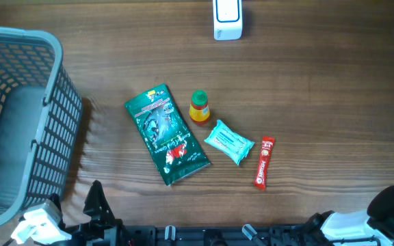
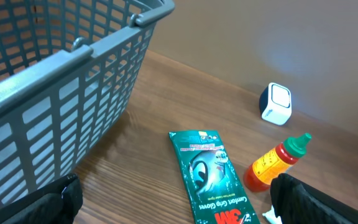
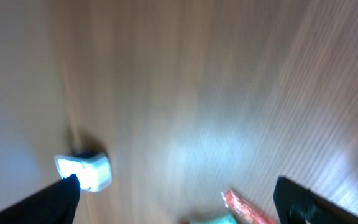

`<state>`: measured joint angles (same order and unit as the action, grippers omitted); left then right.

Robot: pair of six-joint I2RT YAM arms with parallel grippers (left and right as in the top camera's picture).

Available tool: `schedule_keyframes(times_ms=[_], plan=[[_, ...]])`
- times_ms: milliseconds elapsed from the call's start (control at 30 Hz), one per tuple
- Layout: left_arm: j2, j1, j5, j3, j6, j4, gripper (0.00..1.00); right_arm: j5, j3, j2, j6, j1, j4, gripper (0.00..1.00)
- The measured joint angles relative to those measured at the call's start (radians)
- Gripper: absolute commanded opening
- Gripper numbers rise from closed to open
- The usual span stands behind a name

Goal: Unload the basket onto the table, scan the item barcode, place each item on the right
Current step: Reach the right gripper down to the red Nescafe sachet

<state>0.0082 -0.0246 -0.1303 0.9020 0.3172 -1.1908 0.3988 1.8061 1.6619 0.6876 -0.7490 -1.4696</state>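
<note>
My right gripper grabs the red stick packet across its narrow width near the packet's far end [image 1: 266, 149] [image 3: 239, 205] next, leaving its length exposed to scan the barcode.
Four items lie mid-table: a green glove packet [image 1: 166, 134] [image 2: 213, 177], an orange bottle with a green cap [image 1: 199, 106] [image 2: 277, 162], a teal tissue pack [image 1: 228, 142] and a red stick packet [image 1: 264, 162] [image 3: 247, 208]. No barcode shows on any of them. The white scanner [image 1: 227, 19] [image 2: 275, 103] [image 3: 84, 172] stands at the far edge. My left gripper [image 2: 182, 211] is open near the front edge, with the glove packet ahead of it. My right gripper [image 3: 185, 208] is open and holds nothing; its view is blurred.
A tall grey mesh basket [image 1: 19, 123] [image 2: 73, 81] fills the left side of the table, close to my left arm [image 1: 94, 205]. My right arm [image 1: 388, 205] sits at the front right corner.
</note>
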Motion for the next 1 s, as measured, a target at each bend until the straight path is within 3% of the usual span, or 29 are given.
schedule_keyframes(times_ms=[133,233,333,467,567,633,733,900,1000], plan=[[0.000,0.000,0.000,0.000,0.000,0.000,1.00,0.009,0.000,-0.006,-0.137,0.195,-0.135,0.99],[0.000,0.000,0.000,0.000,0.000,0.001,1.00,-0.014,-0.028,-0.009,-0.167,0.402,-0.103,1.00],[0.000,0.001,0.000,0.000,0.000,0.000,1.00,-0.117,-0.089,-0.011,-0.102,0.690,-0.085,1.00],[0.000,0.001,0.000,0.000,0.000,0.000,1.00,-0.217,-0.283,-0.023,0.010,0.905,0.066,0.99],[0.000,0.001,0.000,0.000,0.000,0.000,1.00,-0.225,-0.466,-0.027,0.043,0.977,0.219,0.98],[0.000,0.001,0.000,0.000,0.000,0.001,1.00,-0.225,-0.608,-0.026,0.050,0.989,0.303,0.85],[0.000,0.001,0.000,0.000,0.000,0.000,1.00,-0.224,-0.808,-0.028,-0.016,1.007,0.473,0.73],[0.000,0.001,0.000,0.000,0.000,0.000,1.00,-0.296,-0.848,-0.028,-0.046,1.116,0.490,0.64],[0.000,0.001,0.000,0.000,0.000,0.000,1.00,-0.406,-0.848,-0.028,-0.005,1.216,0.488,0.64]])
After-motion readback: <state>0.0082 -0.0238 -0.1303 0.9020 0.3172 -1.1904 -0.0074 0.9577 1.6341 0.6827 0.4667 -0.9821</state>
